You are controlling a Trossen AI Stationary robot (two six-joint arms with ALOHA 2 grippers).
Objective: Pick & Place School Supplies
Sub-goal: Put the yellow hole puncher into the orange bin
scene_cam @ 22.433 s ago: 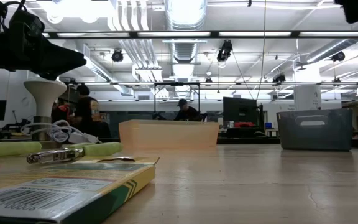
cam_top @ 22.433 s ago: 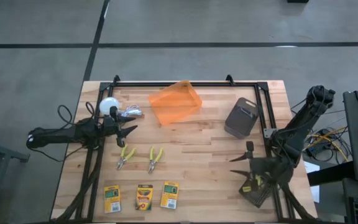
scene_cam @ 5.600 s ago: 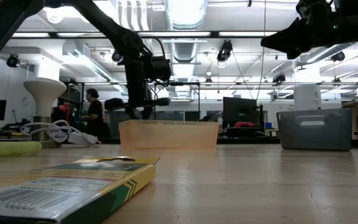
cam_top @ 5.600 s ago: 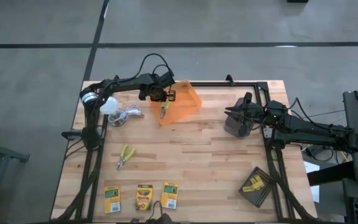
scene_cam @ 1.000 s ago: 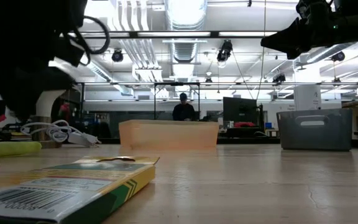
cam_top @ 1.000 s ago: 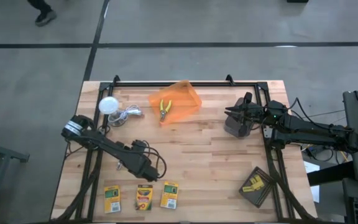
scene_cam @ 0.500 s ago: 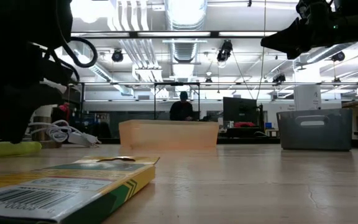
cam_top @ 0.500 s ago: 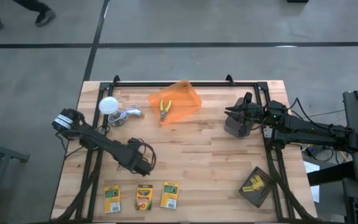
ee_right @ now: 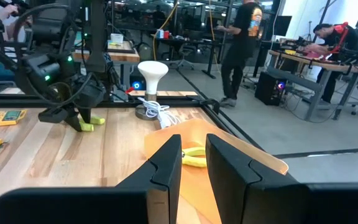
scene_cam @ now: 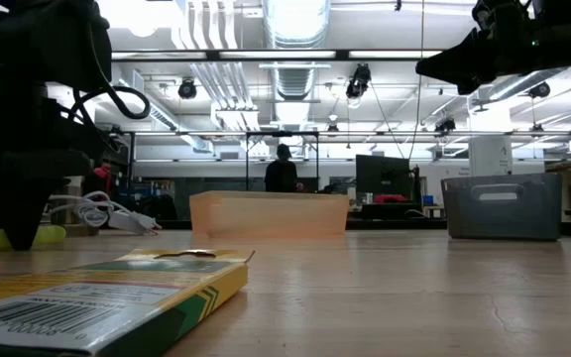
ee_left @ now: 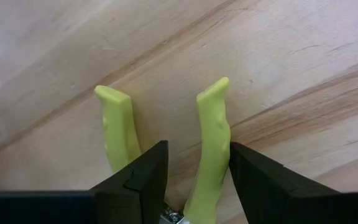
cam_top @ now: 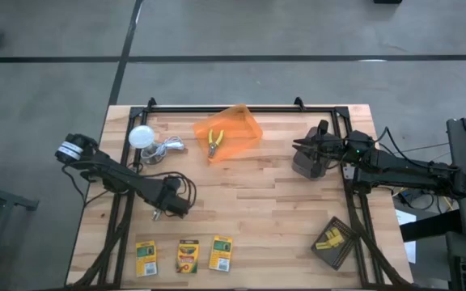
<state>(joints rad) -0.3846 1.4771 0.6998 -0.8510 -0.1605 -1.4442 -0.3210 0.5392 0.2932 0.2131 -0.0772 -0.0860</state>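
Note:
My left gripper's fingers reach down beside the yellow-green handle, near the wood, so my left gripper needs to close. Closing now would hold the pliers.
My left gripper is open and points down at a yellow-handled plier-like tool lying flat on the table. In the low view its dark fingers reach down to the tool's handle. A second such tool lies inside the orange bin. Three crayon boxes lie flat along the near edge. Tiny yellow blocks sit on a dark tray. My right gripper is open and hovers by the grey bin. My left gripper comes at the tool's handles from above. One handle lies between the two fingers, and the other handle runs under the outer edge of one finger. I cannot tell whether the fingers touch them. The tool lies flat on the table.
A white ball lamp with a coiled cable stands at the far left. A black frame borders the work area. In the low view a crayon box fills the near foreground. People show in the room beyond the table.
My left gripper has moved down and toward the near edge, ending over the plier-like tool. The tool, which showed before, now lies below the gripper. The right arm has stayed still by the grey bin.

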